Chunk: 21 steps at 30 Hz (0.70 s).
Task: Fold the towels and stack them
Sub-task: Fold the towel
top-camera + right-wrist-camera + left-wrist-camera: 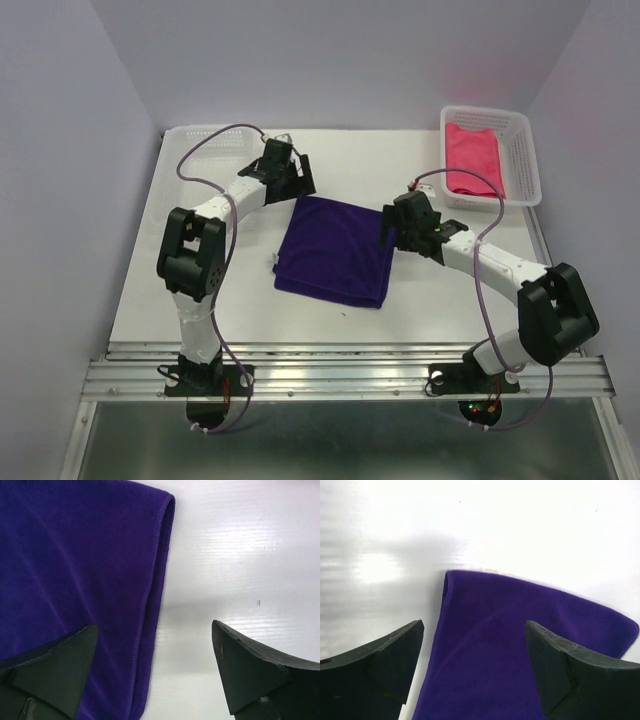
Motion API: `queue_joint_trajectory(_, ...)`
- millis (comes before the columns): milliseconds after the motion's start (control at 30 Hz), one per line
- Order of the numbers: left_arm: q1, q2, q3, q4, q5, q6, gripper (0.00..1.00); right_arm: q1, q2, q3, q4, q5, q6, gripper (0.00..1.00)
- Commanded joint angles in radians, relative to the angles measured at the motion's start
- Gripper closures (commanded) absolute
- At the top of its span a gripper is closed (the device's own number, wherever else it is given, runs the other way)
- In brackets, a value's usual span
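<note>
My right gripper next needs to grab the dark purple towel's far corner, opposite my left gripper's corner, to fold its far edge nearward.
The dark purple towel (pixel 333 250) lies folded on the white table, between the two arms. My left gripper (pixel 290 182) is open above its far left corner; the left wrist view shows the purple towel (pixel 520 645) between the open fingers, not gripped. My right gripper (pixel 388 228) is open at the towel's right edge; the right wrist view shows the towel's hemmed edge (pixel 75 580) between the open fingers (pixel 55 670). The magenta-pink towel (pixel 474 157) lies in the white mesh basket (pixel 520 160) at the back right. The light blue towel is out of view.
A second white mesh basket (pixel 205 135) stands at the back left, behind the left arm. Grey walls close in the table on three sides. A metal rail (pixel 340 375) runs along the near edge.
</note>
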<state>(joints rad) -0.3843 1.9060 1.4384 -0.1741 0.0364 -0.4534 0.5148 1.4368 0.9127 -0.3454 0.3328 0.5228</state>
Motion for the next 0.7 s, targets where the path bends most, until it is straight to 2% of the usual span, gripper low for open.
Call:
queue_joint_trajectory(0, 0.001, 0.079, 0.115, -0.065, -0.029, 0.059, 0.08, -0.045, 0.034, 0.084, 0.092, -0.035, -0.046, 0.0)
queue_joint_trajectory(133, 0.004, 0.165, 0.215, -0.108, -0.102, 0.074, 0.16, -0.088, 0.097, 0.113, 0.115, -0.09, -0.063, 0.0)
queue_joint_trajectory(167, 0.005, 0.183, 0.22, -0.11, -0.112, 0.079, 0.23, -0.097, 0.12, 0.121, 0.118, -0.101, -0.066, 0.0)
queue_joint_trajectory(233, 0.005, 0.199, 0.224, -0.105, -0.125, 0.079, 0.24, -0.116, 0.143, 0.132, 0.12, -0.115, -0.073, 0.0)
queue_joint_trajectory(267, 0.007, 0.212, 0.226, -0.105, -0.121, 0.084, 0.3, -0.122, 0.164, 0.141, 0.126, -0.13, -0.075, 0.0)
queue_joint_trajectory(467, 0.015, 0.255, 0.244, -0.102, -0.101, 0.085, 0.31, -0.159, 0.24, 0.182, 0.14, -0.166, -0.087, 0.04)
queue_joint_trajectory(533, 0.015, 0.265, 0.249, -0.099, -0.09, 0.087, 0.37, -0.167, 0.273, 0.198, 0.14, -0.166, -0.089, 0.06)
queue_joint_trajectory(633, 0.016, 0.297, 0.272, -0.099, -0.093, 0.084, 0.38, -0.179, 0.316, 0.239, 0.14, -0.166, -0.093, 0.09)
queue_joint_trajectory(667, 0.016, 0.306, 0.28, -0.1, -0.089, 0.085, 0.41, -0.18, 0.327, 0.248, 0.141, -0.169, -0.096, 0.1)
